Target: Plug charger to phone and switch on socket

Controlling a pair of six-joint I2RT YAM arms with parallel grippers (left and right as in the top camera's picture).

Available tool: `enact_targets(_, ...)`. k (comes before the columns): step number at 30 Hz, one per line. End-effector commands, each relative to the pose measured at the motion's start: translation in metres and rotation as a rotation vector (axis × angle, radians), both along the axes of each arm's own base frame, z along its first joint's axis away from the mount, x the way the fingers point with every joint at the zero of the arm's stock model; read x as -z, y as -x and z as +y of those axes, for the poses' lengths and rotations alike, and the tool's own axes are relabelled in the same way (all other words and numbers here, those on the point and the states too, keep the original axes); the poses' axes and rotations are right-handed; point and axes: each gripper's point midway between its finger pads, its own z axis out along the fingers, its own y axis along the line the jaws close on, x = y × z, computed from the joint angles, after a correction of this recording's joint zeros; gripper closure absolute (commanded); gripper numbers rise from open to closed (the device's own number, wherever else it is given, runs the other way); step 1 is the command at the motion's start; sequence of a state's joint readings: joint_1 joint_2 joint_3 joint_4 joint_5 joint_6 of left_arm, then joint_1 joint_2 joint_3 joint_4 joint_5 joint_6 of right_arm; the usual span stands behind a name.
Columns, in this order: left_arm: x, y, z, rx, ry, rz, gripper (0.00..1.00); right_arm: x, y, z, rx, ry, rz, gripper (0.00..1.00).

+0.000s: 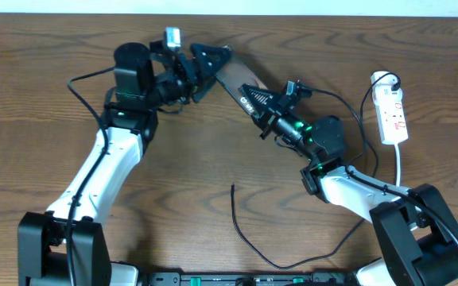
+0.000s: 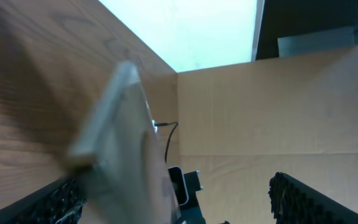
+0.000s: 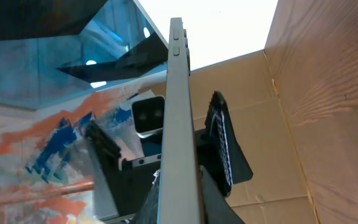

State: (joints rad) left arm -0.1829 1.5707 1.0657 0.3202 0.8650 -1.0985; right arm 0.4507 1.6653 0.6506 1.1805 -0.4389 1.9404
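Note:
Next, my left gripper grips the phone (image 1: 241, 78) by the end opposite my right gripper, which leaves the phone's other end free to plug the charger into.
The phone (image 1: 241, 78), a brownish-grey slab, is held off the table at a slant between the two arms. My right gripper (image 1: 259, 102) is shut on its lower end; the right wrist view shows the phone edge-on (image 3: 179, 118) pinched between the fingers (image 3: 191, 186). My left gripper (image 1: 211, 63) is open at the phone's upper end. In the left wrist view the blurred phone (image 2: 117, 143) lies close to the left finger, with the right finger far off (image 2: 173, 190). The charger cable (image 1: 249, 234) lies on the table, its free plug end (image 1: 233, 187) unheld. The white socket (image 1: 392, 113) lies at the right.
A black plug (image 1: 390, 80) sits in the socket's far end and a white lead (image 1: 401, 167) runs down from it. A cardboard wall (image 2: 278, 106) shows behind the table in both wrist views. The arm bases stand at the front edge.

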Motion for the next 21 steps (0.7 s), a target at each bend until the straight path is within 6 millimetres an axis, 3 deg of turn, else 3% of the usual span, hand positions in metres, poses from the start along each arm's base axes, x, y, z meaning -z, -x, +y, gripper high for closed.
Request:
enact_targets(1,-0.008,-0.004,-0.009,-0.033,-0.027,-0.043,0.06,-0.017,0.000,0.001,0.029,-0.013,-0.063,0.99)
enact_targets(6,-0.005,-0.007,-0.014,-0.068,-0.043,-0.043,0.07,-0.021,-0.001,0.000,0.040,-0.024,-0.077,0.99)
enact_targets(21,0.001,-0.010,-0.009,-0.133,0.026,0.099,0.27,-0.019,0.004,0.016,0.083,-0.076,-0.011,0.99)
